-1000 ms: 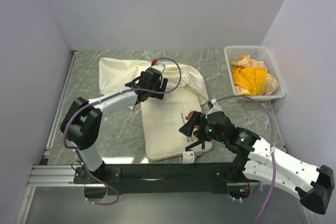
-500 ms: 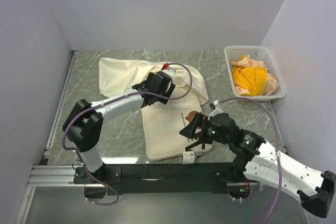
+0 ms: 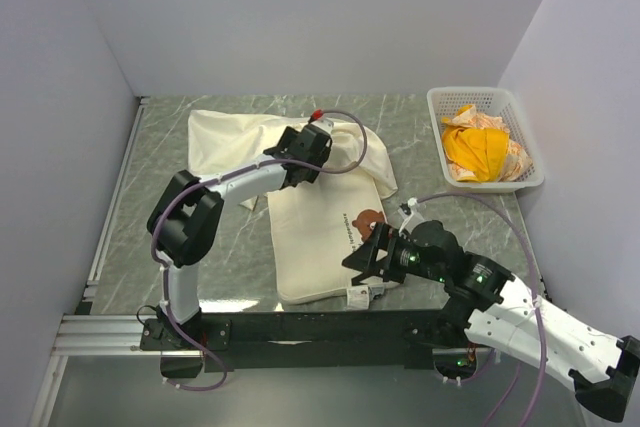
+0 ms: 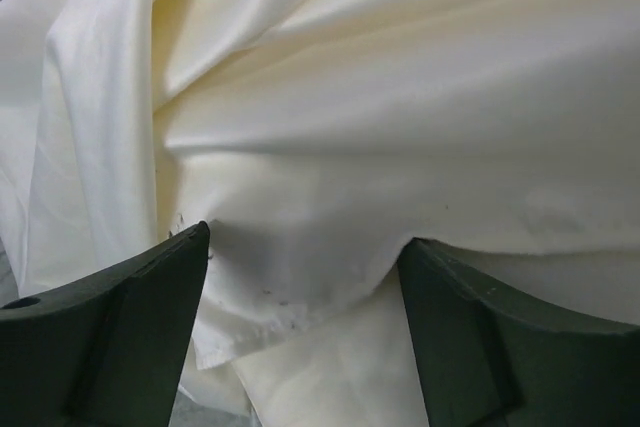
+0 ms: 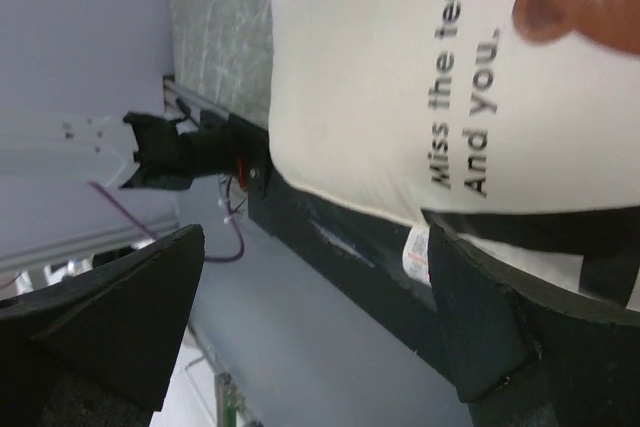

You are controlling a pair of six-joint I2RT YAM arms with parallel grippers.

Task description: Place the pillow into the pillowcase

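Note:
The robot should next grab the pillow [image 3: 315, 237] with its right gripper by its tagged near edge [image 3: 378, 282], so that the pillow's far edge is left free to stay inside the pillowcase.
The cream pillow [image 3: 315, 237], printed with a brown bear and black text, lies in the middle of the table, its white tags [image 3: 357, 296] at the near edge. The limp cream pillowcase [image 3: 230, 137] is spread behind it and overlaps its far edge. My left gripper [image 3: 298, 162] hovers open over that overlap. In the left wrist view the left gripper [image 4: 305, 277] has pillowcase folds [image 4: 400, 97] and a hem between its fingers, not pinched. My right gripper [image 3: 368, 262] stands open at the pillow's near right corner. In the right wrist view the pillow [image 5: 380, 77] and a tag [image 5: 415, 252] sit beside one finger of the right gripper [image 5: 315, 232].
A white basket [image 3: 527, 147] holding an orange-yellow cloth [image 3: 480, 149] stands at the back right. The table's black front rail [image 3: 300, 327] runs just below the pillow's near edge. Grey walls close in the left, back and right sides.
My left arm has swung right and back, carrying its gripper farther over the pillowcase. My right gripper has slid toward the pillow's near right corner and opened a little wider.

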